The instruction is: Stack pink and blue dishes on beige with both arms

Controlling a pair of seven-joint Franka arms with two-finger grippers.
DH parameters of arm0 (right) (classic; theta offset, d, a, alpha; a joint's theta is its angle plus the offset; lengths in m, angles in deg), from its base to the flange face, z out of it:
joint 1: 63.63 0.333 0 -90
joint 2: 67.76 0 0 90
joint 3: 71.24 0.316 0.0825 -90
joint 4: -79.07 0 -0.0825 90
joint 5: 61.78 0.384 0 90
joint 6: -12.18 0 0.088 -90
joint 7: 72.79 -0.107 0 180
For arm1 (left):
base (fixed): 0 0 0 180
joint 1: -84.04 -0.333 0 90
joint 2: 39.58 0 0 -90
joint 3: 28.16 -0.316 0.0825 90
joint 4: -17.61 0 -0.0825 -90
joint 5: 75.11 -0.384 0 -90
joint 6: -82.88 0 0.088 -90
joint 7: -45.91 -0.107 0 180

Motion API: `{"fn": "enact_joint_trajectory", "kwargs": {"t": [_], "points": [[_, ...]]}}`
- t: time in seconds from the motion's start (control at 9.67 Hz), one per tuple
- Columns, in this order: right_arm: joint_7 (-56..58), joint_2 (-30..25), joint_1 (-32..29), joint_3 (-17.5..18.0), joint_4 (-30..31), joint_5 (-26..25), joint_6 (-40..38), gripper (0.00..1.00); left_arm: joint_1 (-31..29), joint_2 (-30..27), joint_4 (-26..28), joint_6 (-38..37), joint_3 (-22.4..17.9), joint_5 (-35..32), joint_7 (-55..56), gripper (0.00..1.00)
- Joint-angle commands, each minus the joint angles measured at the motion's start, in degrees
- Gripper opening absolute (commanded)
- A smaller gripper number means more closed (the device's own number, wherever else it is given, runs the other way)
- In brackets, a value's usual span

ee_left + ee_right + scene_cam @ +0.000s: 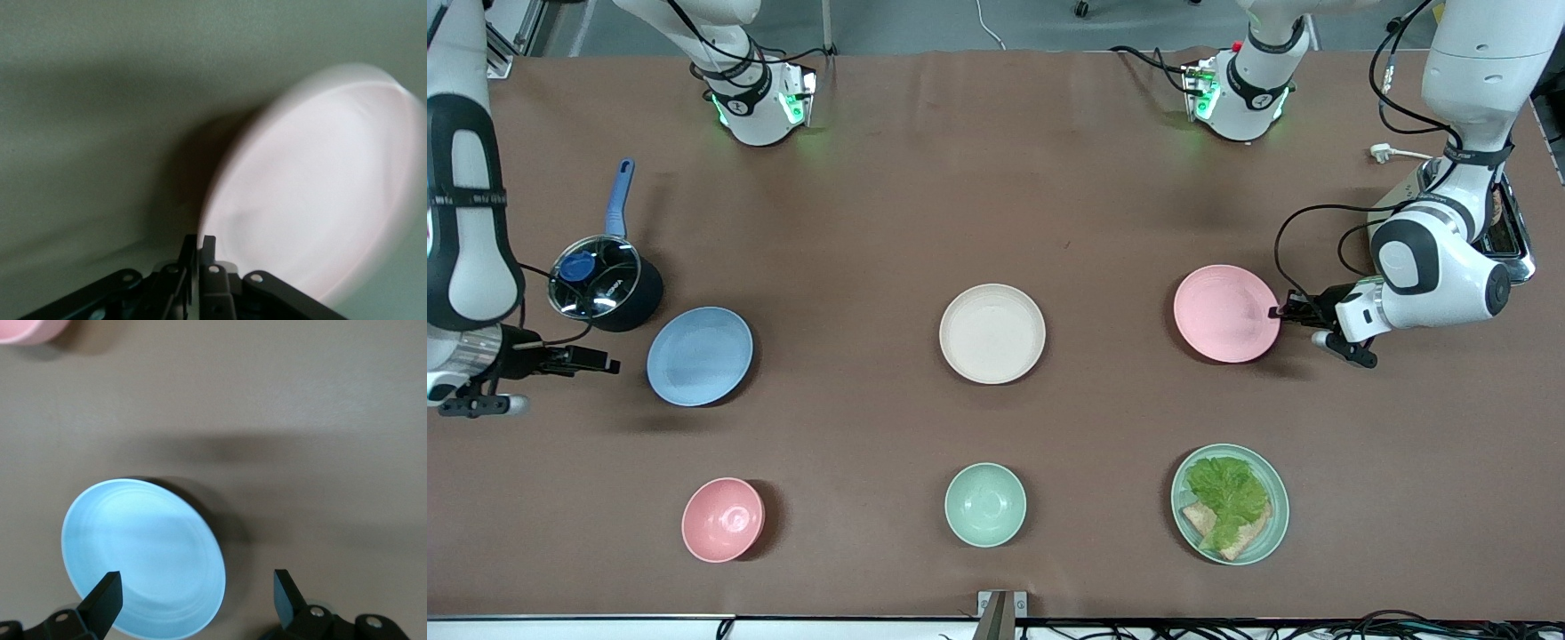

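Note:
The light blue plate is wider than the robot's open fingers, so the right gripper next needs to grab its thin rim (650, 368) to stack it.
The pale pink plate (1225, 313) lies toward the left arm's end of the table. My left gripper (1279, 311) is shut on its rim; in the left wrist view the thin fingers (199, 240) pinch the edge of the pink plate (320, 193), which looks tilted with a dark shadow under it. The light blue plate (699, 356) lies toward the right arm's end. My right gripper (609, 364) hangs open just beside it, its fingers (193, 590) spread wide over the rim of the blue plate (143, 557). Between the two plates sits the beige plate (992, 333), with nothing on it.
A dark pot (605, 283) with a glass lid and blue handle stands beside the blue plate. Nearer the front camera are a small pink bowl (723, 519), a mint-green bowl (985, 504) and a green plate (1276, 533) with lettuce and bread. A metal appliance (1512, 236) sits under the left arm.

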Motion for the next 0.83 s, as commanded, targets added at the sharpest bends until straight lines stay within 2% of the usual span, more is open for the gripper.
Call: {"fn": "enact_joint_trajectory", "kwargs": {"t": [0.0, 0.1, 0.21, 0.31, 0.41, 0.52, 0.72], "points": [[7.49, 2.30, -1.43, 0.42, 2.36, 6.02, 2.42, 1.00, 0.24, -0.41, 0.61, 1.50, -0.11, 1.62, -1.04, 0.00], [9.60, 2.31, -1.43, 0.51, 6.21, 6.39, 6.61, 0.99, 0.15, -2.85, 0.61, 1.24, 0.06, 1.62, -0.70, 0.00], [11.19, 2.31, -1.26, 0.60, 9.47, 7.52, 10.48, 0.93, 0.24, -5.49, 0.52, 0.54, 1.89, 1.62, 0.26, 0.00], [11.38, 2.22, -0.82, 0.51, 10.89, 10.41, 10.52, 0.85, -0.11, -7.43, 0.52, 0.36, 6.26, 1.45, 4.28, 0.00], [11.38, 2.22, -0.82, 0.51, 12.04, 10.78, 10.52, 0.76, -0.03, -7.28, 0.44, 0.61, 10.31, 0.75, 10.58, 0.00], [11.29, 2.22, -0.90, 0.60, 13.18, 10.96, 10.44, 0.63, 0.06, -5.88, -0.87, 1.14, 15.31, -0.30, 16.65, 0.00], [10.77, 2.13, -1.25, 0.51, 13.02, 11.49, 8.69, 0.16, 0.15, -4.73, -2.29, 2.19, 22.62, -5.47, 30.79, 0.00]]}}
